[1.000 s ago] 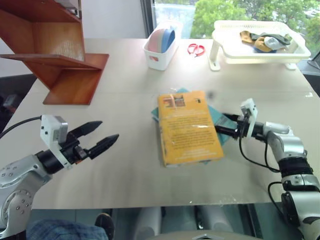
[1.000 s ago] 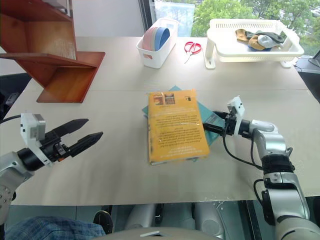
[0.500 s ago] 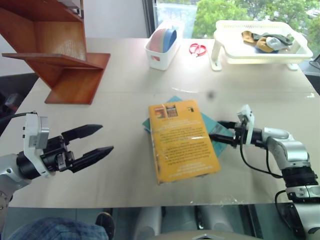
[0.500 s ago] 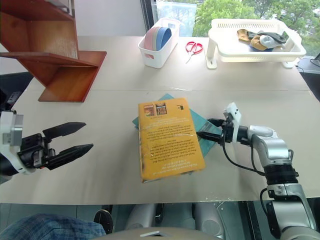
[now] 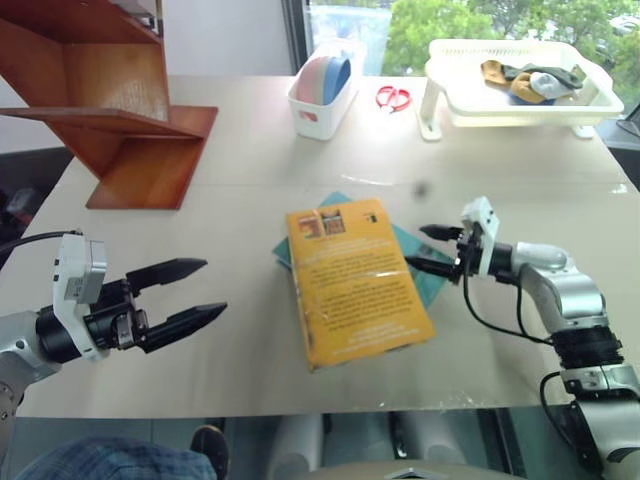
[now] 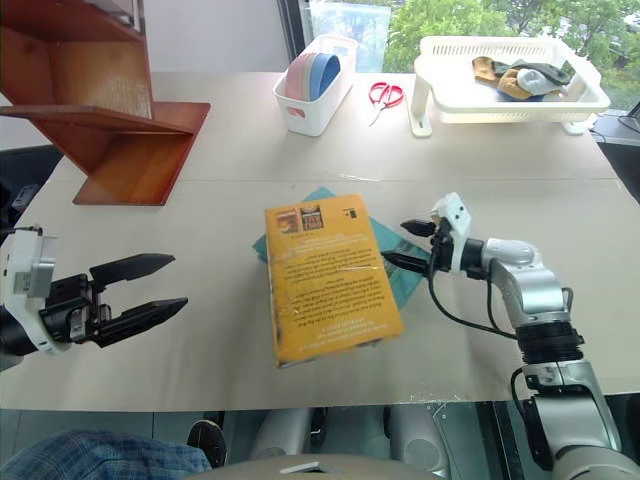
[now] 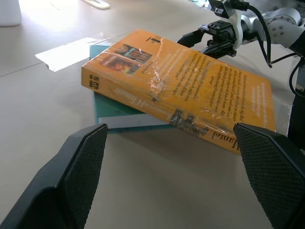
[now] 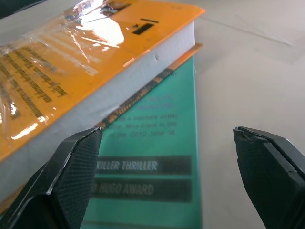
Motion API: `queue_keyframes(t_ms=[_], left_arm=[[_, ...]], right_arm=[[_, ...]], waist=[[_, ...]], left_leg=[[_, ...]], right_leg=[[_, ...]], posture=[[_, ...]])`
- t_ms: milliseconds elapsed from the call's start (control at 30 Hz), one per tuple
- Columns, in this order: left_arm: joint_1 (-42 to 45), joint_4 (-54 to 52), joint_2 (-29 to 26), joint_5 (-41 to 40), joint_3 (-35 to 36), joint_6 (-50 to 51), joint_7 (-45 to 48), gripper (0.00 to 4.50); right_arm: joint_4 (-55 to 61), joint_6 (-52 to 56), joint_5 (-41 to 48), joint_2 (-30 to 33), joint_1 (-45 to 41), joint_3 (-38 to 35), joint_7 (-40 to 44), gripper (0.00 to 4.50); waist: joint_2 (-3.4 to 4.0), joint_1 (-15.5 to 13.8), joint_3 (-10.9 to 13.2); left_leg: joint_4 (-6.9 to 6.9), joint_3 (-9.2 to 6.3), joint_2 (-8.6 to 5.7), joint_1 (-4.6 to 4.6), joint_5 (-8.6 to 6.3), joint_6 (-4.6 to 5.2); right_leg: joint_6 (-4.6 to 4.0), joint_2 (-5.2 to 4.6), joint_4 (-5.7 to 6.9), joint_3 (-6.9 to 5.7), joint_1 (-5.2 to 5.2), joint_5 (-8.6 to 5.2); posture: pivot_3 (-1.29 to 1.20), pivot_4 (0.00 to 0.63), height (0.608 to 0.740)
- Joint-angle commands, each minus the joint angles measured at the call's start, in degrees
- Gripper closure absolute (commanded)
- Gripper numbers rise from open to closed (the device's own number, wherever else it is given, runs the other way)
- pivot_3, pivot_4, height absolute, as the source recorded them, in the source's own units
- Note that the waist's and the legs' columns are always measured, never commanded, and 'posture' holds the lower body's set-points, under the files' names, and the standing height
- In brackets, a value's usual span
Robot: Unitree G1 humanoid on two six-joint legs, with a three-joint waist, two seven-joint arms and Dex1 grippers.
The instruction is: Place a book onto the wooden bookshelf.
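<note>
My left gripper will next grab the yellow-orange book by its spine, as the teal book props it up and leaves a gap under the overhanging side.
The yellow-orange book lies askew on top of a thinner teal book in the middle of the table. My right gripper is open at the book's right side, its fingers level with the white page edge and just above the teal cover. To the left of the book, my left gripper hovers open over bare table and points at the book's spine. The wooden bookshelf stands at the far left corner of the table.
A white bin of plates, red scissors and a white rack holding cloths line the far edge by the window. Bare tabletop lies between the books and the bookshelf.
The yellow-orange book has slid left and toward the near edge along with the teal one. My right gripper followed it leftward. My left gripper drew back a little.
</note>
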State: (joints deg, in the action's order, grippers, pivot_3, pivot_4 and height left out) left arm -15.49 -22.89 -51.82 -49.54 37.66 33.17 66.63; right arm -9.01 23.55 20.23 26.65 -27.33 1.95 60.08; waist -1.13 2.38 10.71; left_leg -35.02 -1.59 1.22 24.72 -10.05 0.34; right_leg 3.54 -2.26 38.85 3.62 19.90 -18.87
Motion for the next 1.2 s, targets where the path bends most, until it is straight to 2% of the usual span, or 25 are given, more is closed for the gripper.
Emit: queue_keyframes(t_ms=[33, 167, 267, 467, 600, 800, 1033, 1067, 1133, 1200], left_arm=[[1.0, -0.1, 1.3, -1.6, -0.6, 1.2, -2.0, 0.05], [3.8, 2.2, 2.6, -2.2, -4.2, 5.7, -6.6, 0.05], [7.2, 3.4, 5.6, -7.0, -7.6, 10.5, -9.8, 0.05], [11.7, 8.3, 10.5, -10.0, -15.5, 18.1, -13.1, 0.05], [15.9, 11.6, 12.8, -10.8, -19.6, 21.6, -14.5, 0.05], [23.0, 18.6, 20.0, -16.1, -21.3, 29.2, -18.7, 0.05], [26.6, 22.4, 19.6, -15.1, -24.9, 34.2, -16.9, 0.05], [27.0, 22.6, 19.1, -15.4, -25.3, 35.0, -16.3, 0.55], [27.0, 22.2, 18.1, -16.2, -25.8, 36.8, -14.4, 1.15], [26.5, 21.3, 17.1, -16.4, -26.3, 37.9, -13.0, 2.09]], right_arm=[[1.3, -1.8, 0.0, 1.3, -0.4, -1.1, -0.3, 0.0], [0.6, -2.3, 0.8, 5.1, -0.6, -4.3, 0.2, 0.0], [2.5, -0.2, 4.3, 10.4, 0.0, -8.4, 3.1, 0.0], [12.4, 6.2, 15.1, 23.6, 5.1, -16.2, 15.4, 0.0], [16.4, 8.9, 21.0, 29.2, 7.8, -20.9, 20.4, 0.0], [19.5, 10.1, 25.1, 29.6, 10.7, -25.5, 19.1, 0.0], [21.5, 8.0, 25.2, 28.4, 15.4, -27.7, 16.9, 0.0], [21.7, 7.9, 25.3, 28.3, 15.8, -28.0, 16.6, 0.0], [22.0, 7.6, 25.4, 28.3, 16.6, -28.5, 16.3, 0.0], [22.3, 7.3, 25.4, 28.3, 17.3, -28.9, 16.1, 0.0]], waist=[[0.0, 0.0, 0.0], [0.01, -0.2, 0.0], [0.09, -0.4, 0.1], [0.17, -0.4, 0.1], [0.18, 0.0, 0.1], [0.19, -0.5, 0.1], [0.2, -0.5, 0.1], [0.21, -0.5, 0.1], [0.21, -0.4, 0.1], [0.21, -0.5, 0.1]], left_leg=[[0.0, 0.0, 0.0, 0.0, 0.0, 0.0], [0.0, -0.03, -0.02, 0.0, 0.0, 0.0], [-0.01, -0.03, -0.09, 0.02, 0.01, 0.01], [-0.02, -0.07, -0.04, 0.04, 0.0, 0.03], [-0.08, -0.06, 0.01, -0.01, 0.0, 0.03], [-0.28, -0.11, -0.01, 0.04, 0.01, 0.04], [-0.26, -0.15, -0.03, 0.06, 0.01, 0.03], [-0.27, -0.15, -0.04, 0.06, 0.01, 0.03], [-0.27, -0.14, -0.04, 0.04, 0.01, 0.03], [-0.27, -0.16, -0.03, 0.04, 0.01, 0.03]], right_leg=[[0.0, -0.01, 0.0, 0.0, 0.0, 0.0], [0.0, -0.11, 0.01, -0.03, -0.01, 0.0], [0.02, -0.04, 0.01, -0.05, -0.01, 0.0], [0.03, 0.01, -0.01, -0.07, -0.05, 0.0], [0.03, 0.12, 0.04, -0.05, -0.09, 0.01], [0.07, 0.13, 0.06, -0.11, -0.15, 0.03], [0.07, 0.2, 0.06, -0.12, -0.15, 0.02], [0.07, 0.19, 0.06, -0.12, -0.15, 0.02], [0.07, 0.19, 0.07, -0.11, -0.15, 0.02], [0.07, 0.2, 0.07, -0.13, -0.15, 0.02]], posture=[[0.0, 0.15, 0.74], [0.0, 0.15, 0.74], [0.0, 0.15, 0.74], [0.0, 0.15, 0.74], [0.0, 0.15, 0.74], [0.0, 0.15, 0.74], [0.0, 0.15, 0.74], [0.0, 0.15, 0.74], [0.0, 0.15, 0.74], [0.0, 0.15, 0.74]])
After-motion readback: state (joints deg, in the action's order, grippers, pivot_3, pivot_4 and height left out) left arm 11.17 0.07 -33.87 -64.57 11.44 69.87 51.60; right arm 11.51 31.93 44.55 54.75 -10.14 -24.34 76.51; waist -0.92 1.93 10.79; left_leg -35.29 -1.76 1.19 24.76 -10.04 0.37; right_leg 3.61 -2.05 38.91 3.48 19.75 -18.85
